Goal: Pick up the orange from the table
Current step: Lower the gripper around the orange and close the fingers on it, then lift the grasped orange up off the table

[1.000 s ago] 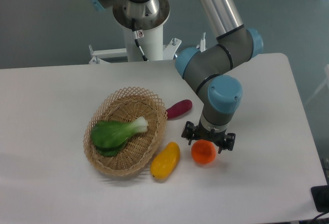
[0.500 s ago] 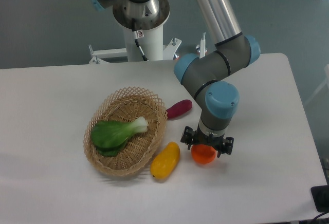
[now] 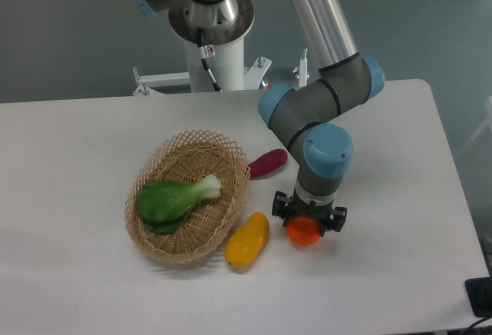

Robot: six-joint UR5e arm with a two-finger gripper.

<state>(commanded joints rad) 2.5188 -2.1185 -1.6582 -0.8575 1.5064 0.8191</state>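
The gripper grabs the round sides of the orange (image 3: 304,233) next, to pick it up from the white table.
The orange (image 3: 304,233) lies on the white table (image 3: 77,158), right of the yellow fruit. My gripper (image 3: 309,220) points straight down over the orange and has come low on it. Its black fingers (image 3: 278,210) stand on either side of the fruit, spread wider than it, so the gripper is open. The wrist hides the top of the orange; only its lower front shows. I cannot tell whether the fingers touch it.
An elongated yellow fruit (image 3: 247,240) lies just left of the orange. A purple vegetable (image 3: 267,163) lies behind it. A wicker basket (image 3: 157,243) with a green leafy vegetable (image 3: 173,199) stands to the left. The arm's base (image 3: 209,24) is at the back.
The gripper has come down over the orange and shifted slightly left, hiding more of the fruit. The orange, basket and other items have not moved.
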